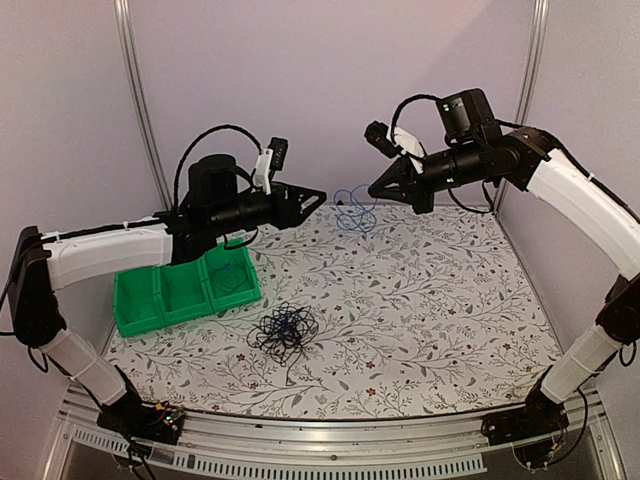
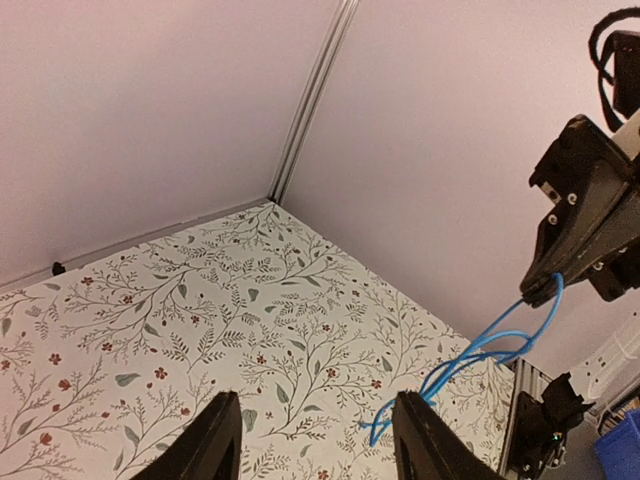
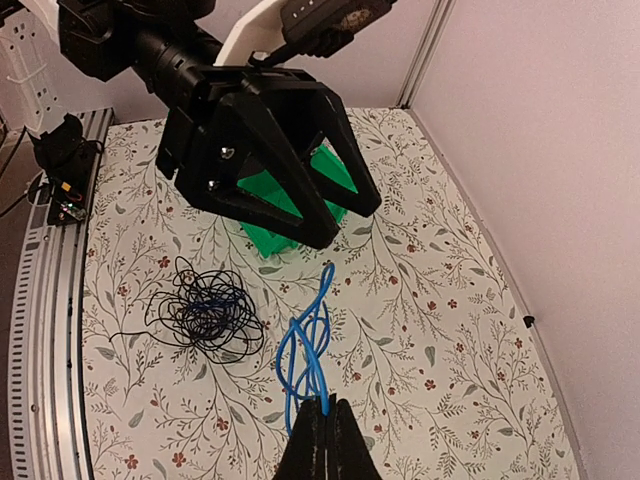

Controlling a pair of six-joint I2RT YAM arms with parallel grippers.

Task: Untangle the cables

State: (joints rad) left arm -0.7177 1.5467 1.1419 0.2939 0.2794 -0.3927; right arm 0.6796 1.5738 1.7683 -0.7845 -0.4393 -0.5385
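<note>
My left gripper needs to move about 6 cm to the right and about 2 cm outward, toward the blue loops, before it closes. It would miss them if it closed now, because there is a gap between its fingers and the loops.
A blue cable (image 1: 353, 208) hangs in loose loops above the back middle of the table, pinched at its top by my right gripper (image 1: 374, 190), which is shut on it. The right wrist view shows those blue loops (image 3: 310, 340) dangling from the closed tips (image 3: 322, 420). My left gripper (image 1: 318, 197) is open just left of the loops, with nothing between its fingers (image 2: 215, 440). The blue cable (image 2: 480, 355) passes just beside its right finger. A tangle of black cables (image 1: 284, 330) with some blue strands inside lies on the table near the front middle; its loops (image 3: 205, 310) spread flat.
A green three-compartment bin (image 1: 160, 318) stands at the left, under the left arm, with a thin blue cable in its right compartment. Walls close off the back and both sides. An aluminium rail runs along the near edge.
</note>
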